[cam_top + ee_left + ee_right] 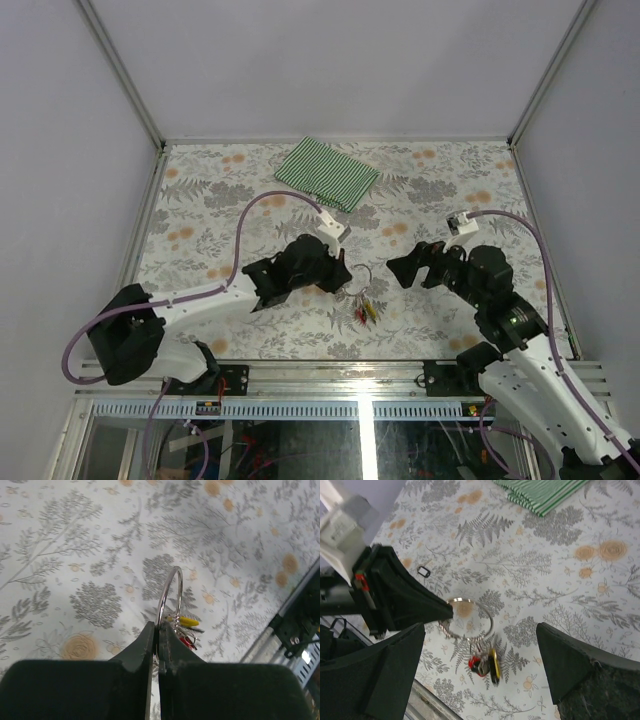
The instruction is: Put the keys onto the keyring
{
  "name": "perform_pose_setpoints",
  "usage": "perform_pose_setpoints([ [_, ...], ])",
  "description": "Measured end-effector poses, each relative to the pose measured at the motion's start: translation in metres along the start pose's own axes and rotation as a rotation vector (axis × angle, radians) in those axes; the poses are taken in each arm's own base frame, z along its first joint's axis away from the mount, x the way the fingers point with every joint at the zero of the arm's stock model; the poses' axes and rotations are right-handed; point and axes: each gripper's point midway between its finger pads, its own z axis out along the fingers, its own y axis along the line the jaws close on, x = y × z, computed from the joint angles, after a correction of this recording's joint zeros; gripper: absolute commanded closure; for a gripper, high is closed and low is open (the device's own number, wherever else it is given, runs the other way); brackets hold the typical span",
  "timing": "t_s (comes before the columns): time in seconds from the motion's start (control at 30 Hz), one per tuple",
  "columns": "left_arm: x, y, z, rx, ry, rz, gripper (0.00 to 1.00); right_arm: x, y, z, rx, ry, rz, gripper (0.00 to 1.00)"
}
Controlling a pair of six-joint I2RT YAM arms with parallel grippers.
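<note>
My left gripper keeps holding up the keyring, its keys dangling free, since if I opened now, the keyring would drop onto the table toward the table's bar. I should move my left gripper about 9 cm outward and about 8 cm to the left first, then let go of the keyring.
My left gripper (159,628) is shut on the rim of the keyring (170,592), a big silver wire ring held up off the table. In the right wrist view the keyring (470,621) sticks out from the left gripper's fingers (415,605). Under it dangle the red tag (476,663) and the keys (493,666) with their yellow and black tags. The yellow tag (187,621) also shows past the left jaws. My right gripper (480,630) stands wide open, apart from the bunch, with nothing between its fingers. From above, the keyring (358,275) lies between left gripper (340,277) and right gripper (412,262).
A folded green-and-white striped cloth (326,173) lies at the back of the floral table (200,200). A small black loop (423,571) rests on the table near the left arm. The metal rail of the table's near edge (360,370) runs just below the keys.
</note>
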Motion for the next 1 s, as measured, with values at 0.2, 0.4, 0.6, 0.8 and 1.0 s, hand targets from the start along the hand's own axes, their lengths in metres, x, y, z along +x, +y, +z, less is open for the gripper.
perform_pose_setpoints([
  [0.2, -0.012, 0.042, 0.009, -0.049, -0.052, -0.094, 1.0, 0.022, -0.013, 0.006, 0.045, 0.058, 0.041, 0.01],
  [0.4, -0.011, 0.075, 0.021, -0.096, -0.063, -0.167, 0.97, 0.02, -0.03, 0.004, 0.142, 0.032, 0.067, 0.01],
  [0.6, 0.004, 0.113, 0.026, -0.169, -0.056, -0.248, 0.94, 0.003, -0.027, -0.015, 0.118, -0.124, 0.055, 0.01],
  [0.8, 0.012, 0.152, 0.026, -0.253, -0.076, -0.316, 0.82, 0.005, -0.023, -0.02, 0.098, -0.121, 0.055, 0.01],
  [1.0, 0.015, 0.171, 0.025, -0.288, -0.085, -0.352, 0.65, 0.026, -0.038, -0.017, 0.178, -0.024, 0.083, 0.01],
])
